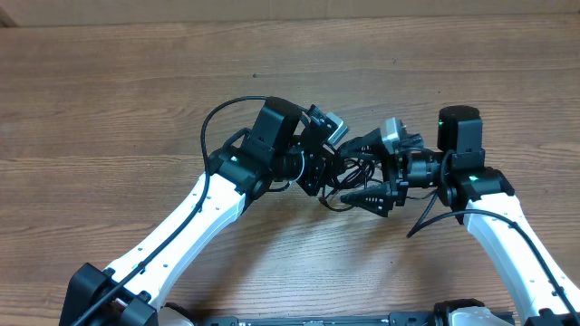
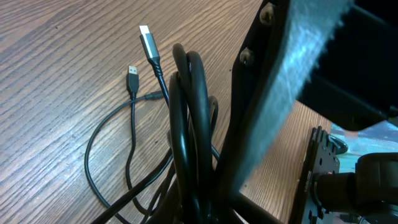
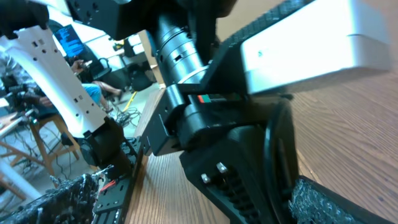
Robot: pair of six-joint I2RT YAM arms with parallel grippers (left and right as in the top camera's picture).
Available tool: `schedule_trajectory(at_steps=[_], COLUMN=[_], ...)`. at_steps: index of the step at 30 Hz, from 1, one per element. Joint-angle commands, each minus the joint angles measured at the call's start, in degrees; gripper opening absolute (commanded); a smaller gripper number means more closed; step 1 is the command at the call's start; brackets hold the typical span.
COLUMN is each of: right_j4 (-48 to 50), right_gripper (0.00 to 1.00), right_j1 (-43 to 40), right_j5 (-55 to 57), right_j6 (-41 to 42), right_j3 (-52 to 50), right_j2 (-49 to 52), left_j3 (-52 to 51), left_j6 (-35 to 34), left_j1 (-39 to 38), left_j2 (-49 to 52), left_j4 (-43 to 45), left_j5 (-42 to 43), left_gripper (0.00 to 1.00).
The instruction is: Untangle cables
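The black cord has to be untangled, so my right gripper will next grip it by its loose loop point(image 3: 271, 149). The bundled part stays held in my left gripper.
The cables point(image 2: 186, 112) are thin black cords bunched into an upright bundle that runs down between the jaws of my left gripper point(image 1: 319, 172), which is shut on them. Two loose ends stick out above the wood: a silvery USB plug point(image 2: 147, 40) and a smaller dark plug point(image 2: 132, 78). From above, the tangle point(image 1: 352, 174) sits between both grippers. My right gripper point(image 1: 364, 174) stands open right beside the left one, its padded finger point(image 2: 298, 87) crossing close to the bundle. In the right wrist view a cable loop point(image 3: 278, 155) hangs by the left gripper's body point(image 3: 230, 155).
The wooden table point(image 1: 136, 100) stretches all around the two arms. The left arm's own thick black wire point(image 1: 217, 113) arcs above its wrist. A dark mounting rail point(image 3: 118, 186) runs along the table's near edge.
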Motion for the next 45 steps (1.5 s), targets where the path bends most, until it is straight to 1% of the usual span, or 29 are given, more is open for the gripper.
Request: schedule_trajectory(at_steps=[1, 5, 8, 9, 11, 13, 15, 26, 27, 40, 44, 45], right_j4=[0.92, 1.36, 1.31, 1.29, 1.31, 1.31, 1.31, 1.14, 1.11, 1.11, 1.09, 0.83], right_gripper=[0.98, 0.96, 0.88, 0.84, 0.72, 0.64, 0.51, 0.13, 0.04, 0.04, 0.04, 0.04], right_j1=[1.2, 1.27, 1.27, 1.29, 1.31, 1.31, 1.31, 1.31, 1.31, 1.25, 1.14, 0.9], right_j5=[0.48, 0.59, 1.18, 1.33, 1.53, 1.55, 1.55, 1.55, 1.57, 2.27, 2.4, 2.36], right_j6=[-1.53, -1.55, -1.53, -1.51, -1.51, -1.51, -1.51, -1.51, -1.51, -1.27, -0.83, -0.81], right_j3=[0.44, 0.44, 0.44, 0.44, 0.44, 0.44, 0.44, 0.44, 0.44, 0.44, 0.44, 0.44], right_j2=[0.07, 0.07, 0.07, 0.07, 0.07, 0.07, 0.07, 0.07, 0.07, 0.07, 0.07, 0.07], left_j3=[0.42, 0.42, 0.42, 0.42, 0.42, 0.42, 0.42, 0.42, 0.42, 0.42, 0.42, 0.42], left_j6=[1.95, 2.43, 2.78, 2.78, 2.78, 2.8, 2.8, 2.75, 2.75, 2.78, 2.75, 2.75], left_j1=[-0.39, -0.39, -0.39, -0.39, -0.39, -0.42, -0.42, -0.42, -0.42, -0.37, -0.26, -0.26], left_j2=[-0.13, -0.13, -0.13, -0.13, -0.13, -0.13, -0.13, -0.13, -0.13, -0.13, -0.13, -0.13], left_j4=[0.5, 0.5, 0.55, 0.55, 0.52, 0.72, 0.94, 2.23, 2.21, 2.14, 1.51, 0.92], left_j5=[3.3, 4.83, 5.11, 5.11, 5.35, 6.23, 6.54, 6.38, 6.38, 5.84, 2.14, -0.94], left_gripper=[0.04, 0.04, 0.04, 0.04, 0.04, 0.04, 0.04, 0.04, 0.04, 0.04, 0.04, 0.04])
